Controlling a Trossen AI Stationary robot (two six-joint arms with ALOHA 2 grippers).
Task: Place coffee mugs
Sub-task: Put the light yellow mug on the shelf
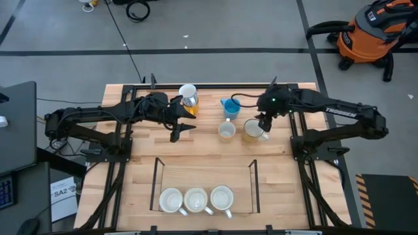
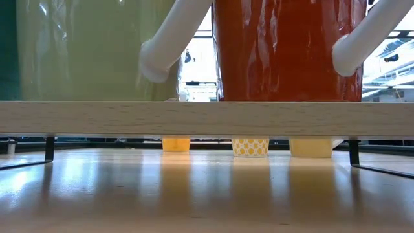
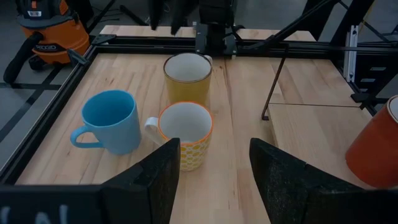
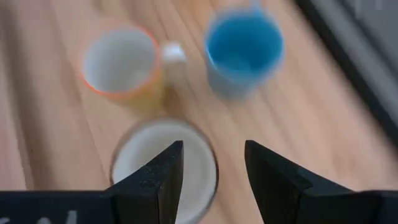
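Observation:
Next, my right gripper grabs the yellow mug by its rim (image 1: pixel 251 120) to set it on the raised shelf (image 1: pixel 240 189).
Three coffee mugs stand upright on the table's far right part: a blue one (image 1: pixel 230 108) (image 3: pixel 112 121), an orange-patterned one (image 1: pixel 226 130) (image 3: pixel 185 134) and a yellow one (image 1: pixel 253 130) (image 3: pixel 186 78). My right gripper (image 4: pixel 208 171) (image 1: pixel 264 121) hovers open just above the yellow mug (image 4: pixel 163 163), slanting down. My left gripper (image 3: pixel 214 168) (image 1: pixel 184 127) waits open over the table's middle left, pointing toward these mugs. Another mug (image 1: pixel 188 96) sits by the far edge. Three mugs (image 1: pixel 196 200) stand on a raised shelf (image 2: pixel 207 118) at the near edge, one of them red (image 3: pixel 376 146).
The shelf stands on thin black legs (image 1: pixel 157 183) (image 1: pixel 255 183), with bare table between it and the loose mugs. A black frame (image 3: pixel 74 59) edges the table. An orange shop vacuum (image 1: pixel 372 32) stands on the floor beyond the far right corner.

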